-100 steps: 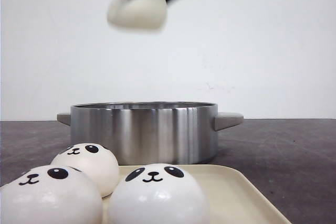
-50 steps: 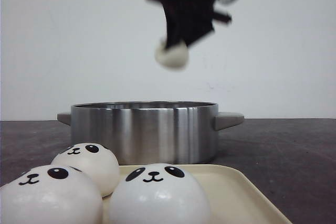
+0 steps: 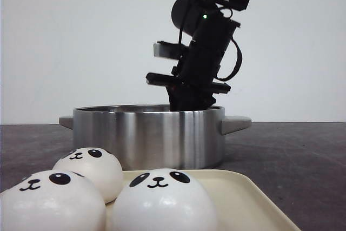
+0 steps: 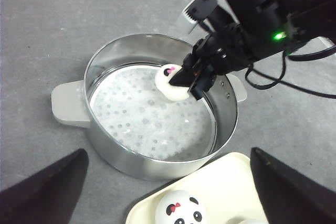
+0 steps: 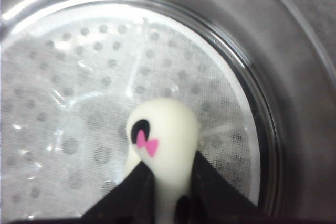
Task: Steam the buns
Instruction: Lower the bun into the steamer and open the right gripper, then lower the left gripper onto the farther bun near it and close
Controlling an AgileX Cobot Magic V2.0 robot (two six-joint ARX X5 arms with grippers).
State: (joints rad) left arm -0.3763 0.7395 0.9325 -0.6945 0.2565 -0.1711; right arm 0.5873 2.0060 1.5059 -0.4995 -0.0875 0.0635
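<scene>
The white panda bun (image 5: 167, 140) is low over the perforated liner (image 5: 84, 108) inside the pot's rim, so it is time for my right gripper to open now.
My right gripper (image 4: 190, 82) is shut on a white panda bun with a pink bow (image 5: 165, 135), squeezing it, and holds it inside the steel steamer pot (image 3: 148, 136) near the far rim, over the perforated liner (image 4: 142, 119). In the front view the gripper (image 3: 186, 101) dips behind the pot's rim and the held bun is hidden. Three panda buns (image 3: 162, 201) (image 3: 91, 170) (image 3: 48, 204) sit on the cream tray (image 3: 243, 198) in front of the pot. My left gripper (image 4: 168, 192) is open and empty, high above the pot and tray.
The pot has two grey side handles (image 3: 235, 124) (image 4: 67, 103). It stands on a dark grey table (image 3: 292, 155) before a white wall. One bun with a red bow (image 4: 181, 209) shows on the tray (image 4: 226, 182) in the left wrist view.
My right gripper has come down from high above the pot, carrying the bun, and its fingers now reach inside the pot rim. The three buns on the tray have not moved.
</scene>
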